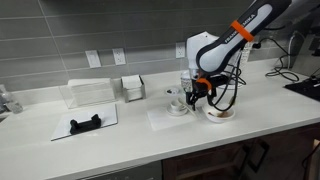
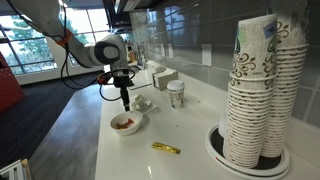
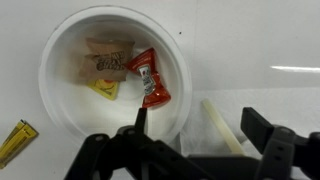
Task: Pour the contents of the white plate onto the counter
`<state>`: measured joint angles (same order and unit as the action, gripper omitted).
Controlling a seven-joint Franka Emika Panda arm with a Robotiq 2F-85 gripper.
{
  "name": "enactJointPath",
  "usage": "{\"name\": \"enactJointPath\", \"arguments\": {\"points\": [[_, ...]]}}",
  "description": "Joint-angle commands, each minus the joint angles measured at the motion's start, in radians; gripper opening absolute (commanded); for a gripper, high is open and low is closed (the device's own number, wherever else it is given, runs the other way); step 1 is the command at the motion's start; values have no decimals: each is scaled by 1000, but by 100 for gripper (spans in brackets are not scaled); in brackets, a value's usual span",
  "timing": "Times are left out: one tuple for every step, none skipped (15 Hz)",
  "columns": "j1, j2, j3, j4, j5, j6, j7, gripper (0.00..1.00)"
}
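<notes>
I need to grab the white bowl with my gripper by its rim beside the napkin. Then the bowl's opposite rim stays free for pouring.
The white plate [image 3: 115, 70] is a round bowl-like dish on the counter, holding a red packet [image 3: 148, 80], a brown packet [image 3: 106, 56] and a yellow packet [image 3: 104, 89]. It shows in both exterior views [image 1: 219, 113] [image 2: 126, 123]. My gripper [image 3: 198, 122] hovers just above the plate's rim, open, with one finger over the inside of the plate and the other outside it. In the exterior views the gripper [image 1: 205, 94] [image 2: 125, 100] points down over the plate.
A gold packet [image 3: 16, 141] [image 2: 165, 148] lies on the counter beside the plate. A white stick [image 3: 222, 126] lies on a napkin. A cup and a small dish [image 1: 178, 101] stand close by. A tall stack of paper cups [image 2: 262, 85], napkin boxes [image 1: 133, 86] and a black object [image 1: 85, 124] are further off.
</notes>
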<state>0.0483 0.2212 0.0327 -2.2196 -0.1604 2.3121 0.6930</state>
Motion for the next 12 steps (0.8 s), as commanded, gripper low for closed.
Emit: {"name": "enactJointPath", "arguments": {"points": [[30,50,-35,41,-4,12,47,69],[31,57,-41,44,-2,17,50,63],[33,64,-45,48,1,18,53,53],[33,71,-49,53,2,20,52,47],[35,76,-52,56,0,22,54,41],[37,81,-56,59,-1,24,54,33],[39,85,-58,62,-2,24,54,27],[41,88,-60,66,-1,23,54,19],[41,89,-61,67,4,21,49,12],[43,87,-63,68,6,18,48,5],[43,84,-63,69,10,16,46,1],[42,75,-63,66,15,13,43,0]]}}
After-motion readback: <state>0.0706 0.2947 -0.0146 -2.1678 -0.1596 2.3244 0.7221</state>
